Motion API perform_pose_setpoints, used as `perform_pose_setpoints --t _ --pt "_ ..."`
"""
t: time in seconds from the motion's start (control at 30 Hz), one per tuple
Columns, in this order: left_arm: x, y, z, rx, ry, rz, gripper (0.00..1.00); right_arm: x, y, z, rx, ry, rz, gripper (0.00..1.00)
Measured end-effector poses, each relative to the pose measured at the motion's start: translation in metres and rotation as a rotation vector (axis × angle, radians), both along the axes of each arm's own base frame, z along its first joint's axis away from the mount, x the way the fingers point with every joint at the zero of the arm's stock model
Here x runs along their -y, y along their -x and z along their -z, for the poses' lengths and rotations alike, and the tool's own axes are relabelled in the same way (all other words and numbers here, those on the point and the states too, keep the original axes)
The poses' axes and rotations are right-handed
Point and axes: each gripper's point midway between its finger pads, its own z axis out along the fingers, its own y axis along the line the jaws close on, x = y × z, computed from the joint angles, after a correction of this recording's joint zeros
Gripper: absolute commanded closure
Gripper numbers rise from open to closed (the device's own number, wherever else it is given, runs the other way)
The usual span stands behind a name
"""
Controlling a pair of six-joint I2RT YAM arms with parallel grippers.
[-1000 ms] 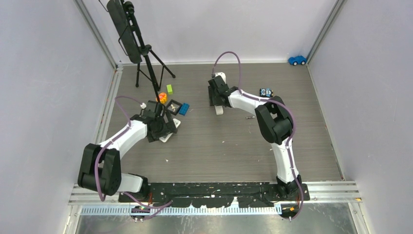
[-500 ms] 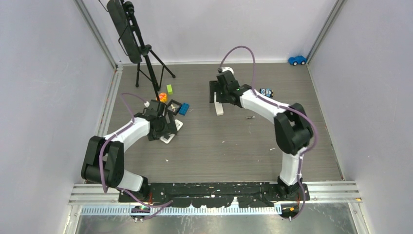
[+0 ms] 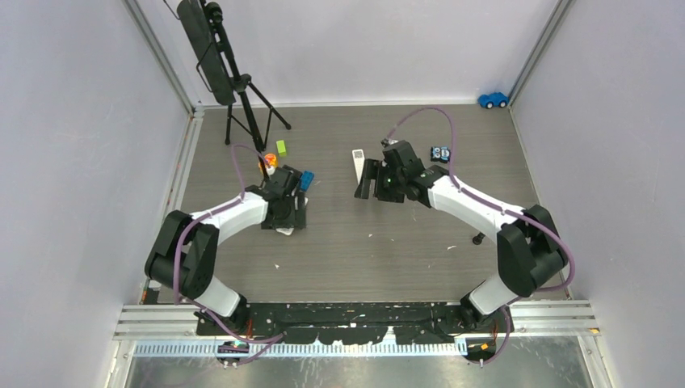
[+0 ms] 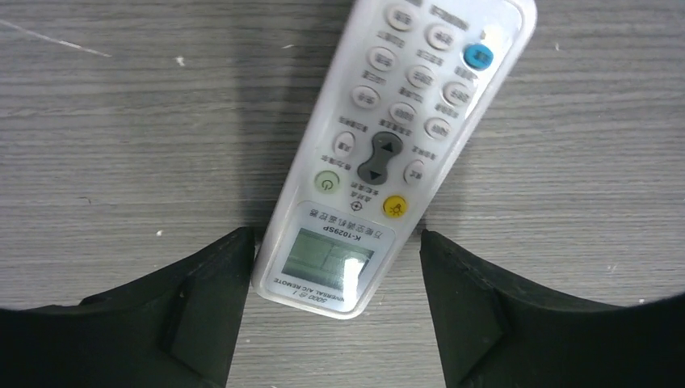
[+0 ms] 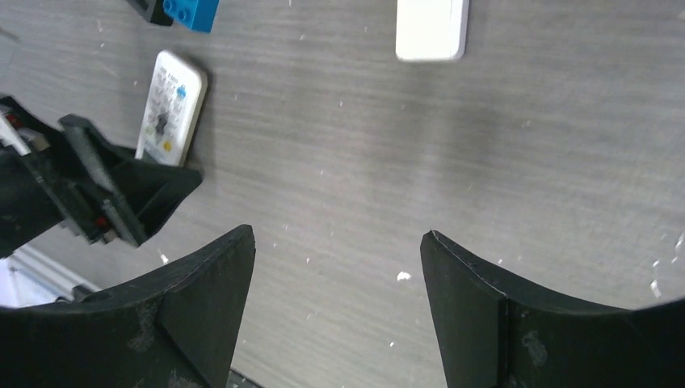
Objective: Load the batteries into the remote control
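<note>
My right gripper is going to grab the cream remote control next by its button end (image 3: 306, 201) (image 5: 176, 78), so the back of the remote control stays free for the batteries.
The white remote control (image 4: 388, 153) lies button side up on the grey table. My left gripper (image 4: 333, 234) is open, its two fingers on either side of the remote's display end, the left finger (image 4: 206, 299) almost touching it. From above the gripper (image 3: 289, 217) covers most of the remote (image 3: 283, 230). My right gripper (image 5: 337, 234) is open and empty over bare table, next to a flat white oblong piece (image 5: 432, 28), and it shows mid-table in the top view (image 3: 365, 179). The remote also shows in the right wrist view (image 5: 170, 109). No batteries show.
A black tripod with a dark panel (image 3: 234, 81) stands back left. A green block (image 3: 281, 147), an orange object (image 3: 269, 162), a black tray (image 3: 291, 176) and a blue brick (image 3: 305, 179) lie behind the left gripper. A small toy (image 3: 440, 153), a blue car (image 3: 493, 99) and a small black piece (image 3: 478, 238) lie right.
My right arm has swung its elbow out to the right and drawn its gripper off the white oblong piece, toward the front. My left gripper has shifted right, over the remote.
</note>
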Motion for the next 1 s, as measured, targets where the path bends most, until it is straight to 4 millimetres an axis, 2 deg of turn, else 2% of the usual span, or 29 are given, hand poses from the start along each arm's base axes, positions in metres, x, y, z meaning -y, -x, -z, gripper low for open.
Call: perform_pose_setpoints --t 0.13,0.2,0.27,0.43,0.57,0.7,0.77,0.8,0.9,1.0 --pt "0.005 0.001 0.003 0.017 -0.072 0.057 0.16 0.004 0.026 0.0 -0.053 -0.057 0.005 0.2" --pt "0.006 -0.002 0.002 0.024 -0.087 0.071 0.17 0.006 0.036 -0.005 -0.065 -0.087 0.009 0.2" --pt "0.009 -0.008 0.002 0.023 -0.094 0.084 0.28 0.007 0.044 -0.011 -0.068 -0.114 0.014 0.2" --pt "0.022 -0.023 0.002 0.025 -0.084 0.101 0.65 0.012 0.056 -0.028 -0.053 -0.175 0.036 0.21" --pt "0.031 -0.018 0.001 0.032 -0.08 0.135 0.79 0.015 0.064 -0.038 -0.046 -0.21 0.057 0.23" --pt "0.056 0.01 -0.005 -0.01 0.054 0.21 0.86 0.018 0.07 -0.045 -0.043 -0.243 0.077 0.24" --pt "0.074 0.028 -0.018 -0.031 0.184 0.249 0.88 0.018 0.073 -0.047 -0.044 -0.264 0.082 0.21" --pt "0.087 0.037 -0.031 -0.033 0.279 0.27 0.89 0.018 0.075 -0.049 -0.04 -0.281 0.083 0.18" --pt "0.119 0.052 -0.078 -0.005 0.518 0.325 0.93 0.017 0.081 -0.055 -0.025 -0.358 0.094 0.09" --pt "0.146 0.062 -0.128 0.031 0.738 0.38 0.97 0.014 0.086 -0.07 0.007 -0.476 0.114 0.03"
